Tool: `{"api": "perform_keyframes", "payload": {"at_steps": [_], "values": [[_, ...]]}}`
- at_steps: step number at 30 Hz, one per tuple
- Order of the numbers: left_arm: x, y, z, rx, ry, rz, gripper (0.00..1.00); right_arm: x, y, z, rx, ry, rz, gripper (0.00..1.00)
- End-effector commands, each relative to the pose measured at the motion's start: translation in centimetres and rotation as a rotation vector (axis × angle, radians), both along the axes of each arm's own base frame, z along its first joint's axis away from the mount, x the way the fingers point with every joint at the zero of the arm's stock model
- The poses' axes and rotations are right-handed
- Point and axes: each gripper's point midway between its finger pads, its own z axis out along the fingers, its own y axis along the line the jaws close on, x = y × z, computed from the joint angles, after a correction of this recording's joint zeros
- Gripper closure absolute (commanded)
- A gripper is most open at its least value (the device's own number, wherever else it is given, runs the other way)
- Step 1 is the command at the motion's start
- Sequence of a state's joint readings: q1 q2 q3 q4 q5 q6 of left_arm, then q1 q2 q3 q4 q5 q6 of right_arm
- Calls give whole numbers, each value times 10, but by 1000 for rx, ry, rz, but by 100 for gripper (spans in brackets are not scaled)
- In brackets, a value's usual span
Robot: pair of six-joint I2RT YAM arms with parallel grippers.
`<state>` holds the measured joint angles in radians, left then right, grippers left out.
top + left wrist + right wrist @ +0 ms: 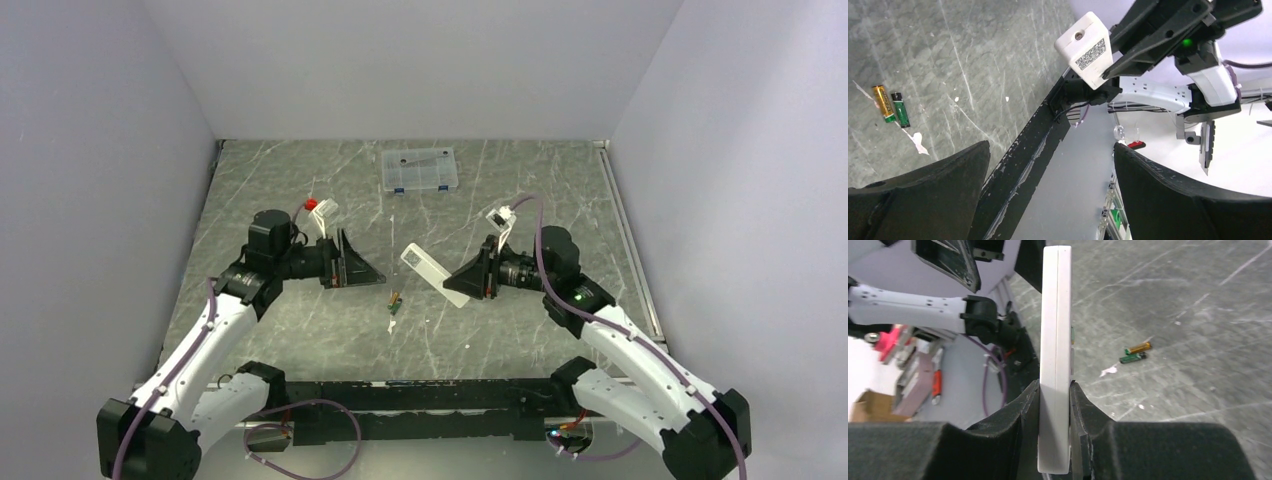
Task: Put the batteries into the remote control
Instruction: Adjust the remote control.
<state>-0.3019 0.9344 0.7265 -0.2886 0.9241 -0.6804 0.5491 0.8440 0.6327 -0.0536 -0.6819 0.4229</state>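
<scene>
The remote control needs to be held for loading the batteries, so the left gripper will grab it next by its printed-label end (413,258) (1090,54).
The remote control (430,271), a slim white bar, is lifted off the table and clamped at its near end by my right gripper (468,283). In the right wrist view it stands edge-on (1055,335) between the shut fingers of the right gripper (1054,390). Its far end with a printed label shows in the left wrist view (1087,47). Two batteries (394,302), one copper-orange (883,102) and one dark green (901,111), lie side by side on the table below the remote, also in the right wrist view (1135,352). My left gripper (366,268) is open and empty (1050,145), left of the remote.
A clear compartment box with blue latches (420,169) sits at the back centre. A small white scrap (916,141) lies by the batteries. The black front rail (420,395) runs along the table's near edge.
</scene>
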Motion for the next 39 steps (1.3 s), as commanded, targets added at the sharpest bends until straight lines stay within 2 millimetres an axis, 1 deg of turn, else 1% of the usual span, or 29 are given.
{"api": "perform_keyframes", "payload": {"at_steps": [1,9,13,20,22,29,33,39], "values": [[-8,-2,21,-104,-64,-66,0,-19,14,40,195,-6,174,100],[-13,-3,30,-152,-58,-117,1,-22,23,40,242,86,237,100],[-16,-3,34,-165,-72,-136,1,-25,28,45,283,121,288,100],[-24,-3,47,-194,-93,-181,4,-35,47,47,269,155,392,100],[-27,-3,50,-198,-97,-200,6,-38,52,47,255,160,417,100],[-36,-2,52,-198,-91,-230,15,-44,65,49,242,190,490,100],[-39,-1,55,-202,-103,-236,25,-45,72,49,237,218,515,100],[-44,-1,57,-217,-108,-250,35,-46,78,49,245,236,530,100]]}}
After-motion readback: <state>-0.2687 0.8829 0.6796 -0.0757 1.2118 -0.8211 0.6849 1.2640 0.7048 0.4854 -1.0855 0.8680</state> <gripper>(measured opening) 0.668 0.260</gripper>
